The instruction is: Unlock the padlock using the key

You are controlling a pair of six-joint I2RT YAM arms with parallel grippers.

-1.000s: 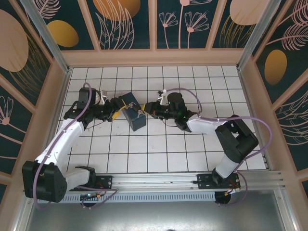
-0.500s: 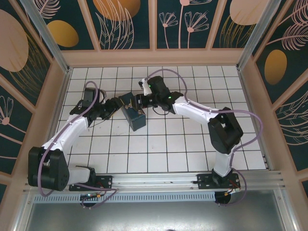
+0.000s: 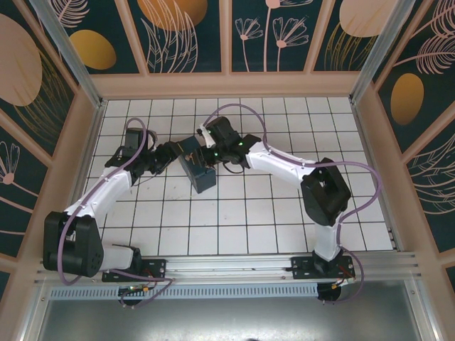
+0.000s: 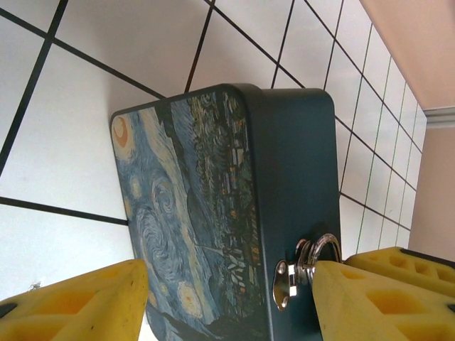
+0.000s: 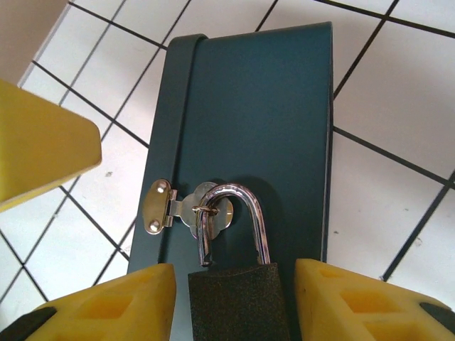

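The right gripper takes hold of the padlock by opposite sides of its dark body [image 5: 238,304] next, which leaves the shackle free to slip from the hasp.
The padlock [image 5: 238,302] has a dark, rough body and a silvery shackle [image 5: 249,209]. It hangs through the hasp [image 5: 160,206] of the blue swirl-painted box [image 5: 263,106]. One shackle leg ends free above the body. My right gripper [image 5: 234,284] is open, a yellow finger on each side of the padlock body with gaps. From above, it [image 3: 207,153] sits at the box [image 3: 199,174]. My left gripper [image 4: 231,284] spans the box [image 4: 192,199], its right finger beside the shackle [image 4: 323,245]. The key is out of view.
White tiled floor [image 3: 284,213] with black grid lines surrounds the box. Beige walls [image 3: 227,84] and metal corner posts fence the floor. The right arm's purple cable [image 3: 242,114] loops above the box. Open floor lies in front and to the right.
My right arm has swung left, from the right of the box to over its hasp side. The left gripper has stayed at the box's left end.
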